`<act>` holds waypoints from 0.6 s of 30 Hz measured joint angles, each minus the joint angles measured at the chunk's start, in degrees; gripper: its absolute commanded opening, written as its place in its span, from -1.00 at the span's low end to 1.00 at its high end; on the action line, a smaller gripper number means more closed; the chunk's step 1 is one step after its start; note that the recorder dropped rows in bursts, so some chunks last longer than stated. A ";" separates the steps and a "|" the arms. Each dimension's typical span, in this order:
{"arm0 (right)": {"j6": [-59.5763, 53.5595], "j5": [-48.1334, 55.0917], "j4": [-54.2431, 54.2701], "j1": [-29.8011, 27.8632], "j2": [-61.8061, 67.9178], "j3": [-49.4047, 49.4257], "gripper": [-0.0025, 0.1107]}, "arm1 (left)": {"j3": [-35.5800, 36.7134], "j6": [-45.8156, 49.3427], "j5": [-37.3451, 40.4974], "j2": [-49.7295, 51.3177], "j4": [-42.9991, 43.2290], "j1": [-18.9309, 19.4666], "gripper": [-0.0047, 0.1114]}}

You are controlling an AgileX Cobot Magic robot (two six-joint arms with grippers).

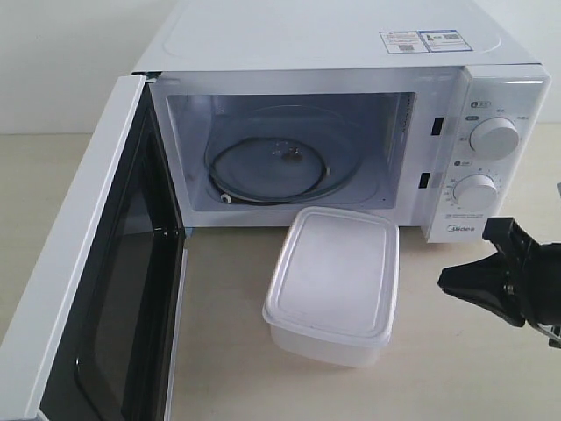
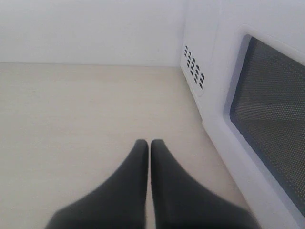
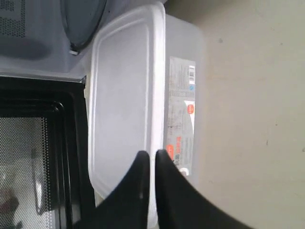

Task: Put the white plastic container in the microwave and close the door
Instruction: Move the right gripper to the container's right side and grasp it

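The white plastic container's (image 1: 333,281) lid rim above the label is the part my right gripper should grab next, so the container can get into the microwave.
The white plastic container (image 1: 333,281) stands lidded on the table just in front of the microwave (image 1: 333,39). The door (image 1: 79,263) is swung wide open to the left, showing only the roller ring (image 1: 272,167) in the cavity. My right gripper (image 1: 447,279) hovers to the right of the container, apart from it. In the right wrist view this gripper (image 3: 151,155) is shut on nothing, pointing at the container's (image 3: 124,95) lid rim above its label (image 3: 180,109). My left gripper (image 2: 149,143) is shut over bare table beside the door's outer face (image 2: 224,95); the exterior view does not show it.
Two round dials (image 1: 493,138) sit on the microwave's right panel. The beige table (image 1: 228,351) shows between the open door and the container. Vent holes (image 2: 194,73) mark the microwave's side wall near my left gripper.
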 measured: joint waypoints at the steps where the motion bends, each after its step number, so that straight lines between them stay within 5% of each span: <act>1: 0.14 0.00 0.40 0.00 0.00 0.00 -0.66 | 0.00 0.00 0.00 0.00 0.00 0.00 -0.84; 8: 1.43 2.59 1.78 4.65 0.00 0.00 -0.02 | 0.00 0.00 0.00 0.00 0.00 0.00 -0.84; 18: -1.48 10.85 11.11 12.98 0.10 -1.22 -0.08 | 0.00 0.00 0.00 0.00 0.00 0.00 -0.84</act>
